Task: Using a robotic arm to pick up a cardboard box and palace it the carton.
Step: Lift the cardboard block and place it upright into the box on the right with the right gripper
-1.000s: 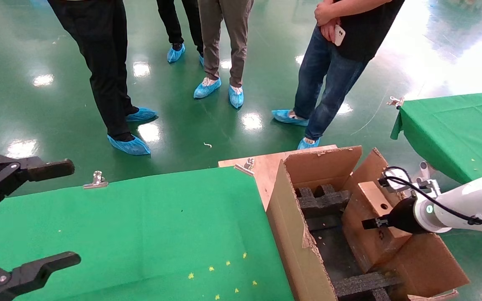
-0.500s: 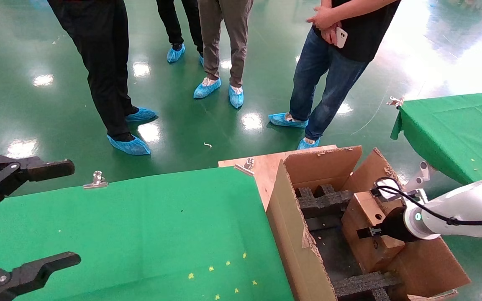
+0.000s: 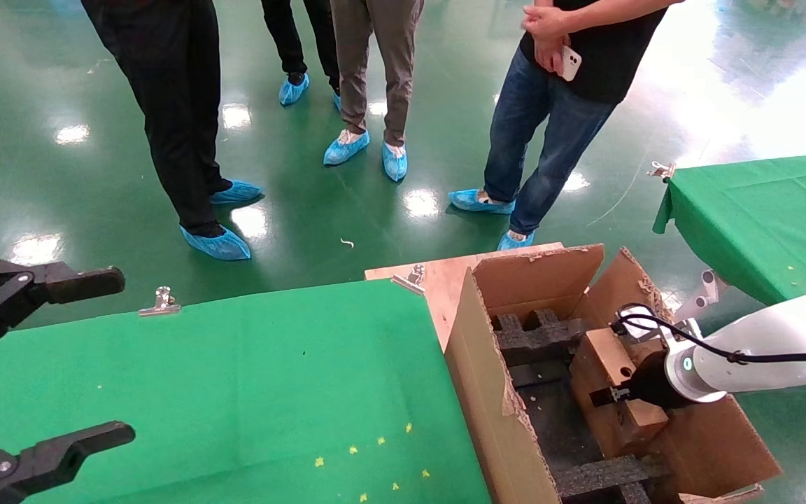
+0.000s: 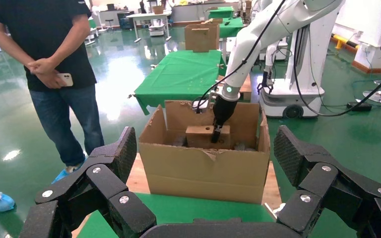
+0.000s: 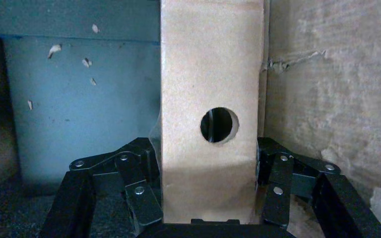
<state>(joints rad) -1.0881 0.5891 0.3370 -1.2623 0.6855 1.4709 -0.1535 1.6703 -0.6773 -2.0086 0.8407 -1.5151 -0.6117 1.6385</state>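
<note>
I should let go with my right gripper now, because the cardboard box [image 3: 602,357] is down by the carton's dark bottom.
My right gripper [image 3: 609,397], on the white arm [image 3: 760,350], is shut on the small brown cardboard box [image 3: 602,357] and holds it tilted inside the big torn carton [image 3: 494,392], against its right wall. Black foam inserts [image 3: 536,336] lie beside and below it. In the right wrist view the box [image 5: 208,74] with its round hole fills the gap between my right gripper's [image 5: 208,163] fingers. The left wrist view shows the carton [image 4: 203,168], the box [image 4: 201,135] and the right gripper [image 4: 214,136] from afar. My left gripper [image 3: 123,357] is open and empty at the far left.
A green-clothed table [image 3: 235,378] lies left of the carton, with metal clips [image 3: 159,301] on its far edge. A wooden board [image 3: 438,276] sits under the carton. Another green table [image 3: 767,210] stands at the right. Several people [image 3: 557,105] stand beyond on the green floor.
My right gripper has lowered the cardboard box deeper into the carton and a little to the left. The person at the back right shifted stance. The left arm has not moved.
</note>
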